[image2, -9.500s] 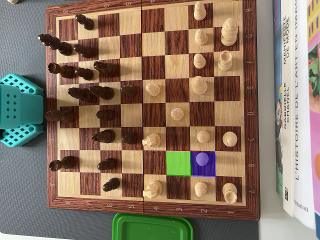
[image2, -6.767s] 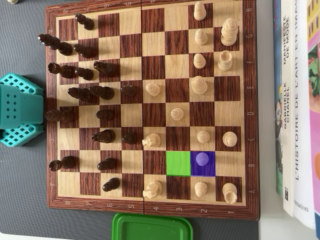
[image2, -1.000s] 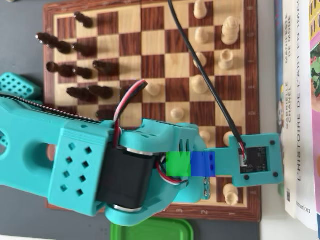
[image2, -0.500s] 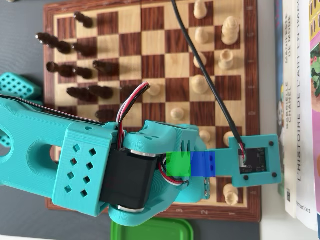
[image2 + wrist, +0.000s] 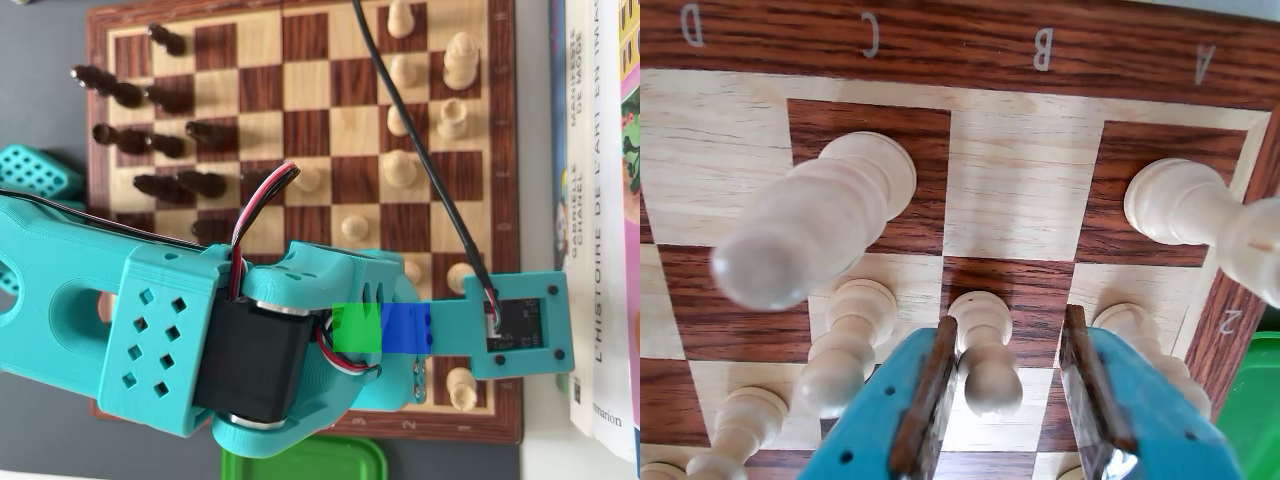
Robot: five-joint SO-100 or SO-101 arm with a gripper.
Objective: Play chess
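Observation:
The robot next has to play a move from the dark square (image 5: 1035, 292), so its gripper needs to take hold of the white pawn by its round head (image 5: 992, 388).
In the wrist view my gripper (image 5: 1010, 320) is low over the chessboard (image 5: 1020, 190) and stands open. A white pawn (image 5: 985, 350) is between the teal fingers; it touches the left pad (image 5: 925, 400), and a clear gap separates it from the right pad (image 5: 1088, 395). The pawn's base rests on a dark square. In the overhead view the teal arm (image 5: 200, 340) covers the lower middle of the board (image 5: 300, 120) and hides the gripper and this pawn. A green patch (image 5: 357, 328) and a blue patch (image 5: 405, 328) are drawn over the arm.
A tall white piece (image 5: 810, 225) stands close on the left, another pawn (image 5: 845, 340) beside the left finger, and a white piece (image 5: 1200, 210) at the right. Overhead, dark pieces (image 5: 150, 140) fill the left side. Books (image 5: 600, 200) lie right of the board and a green lid (image 5: 300, 460) below it.
The arm, absent seconds ago, now reaches over the board's lower part. Over the last second it has edged slightly right, its camera board with it.

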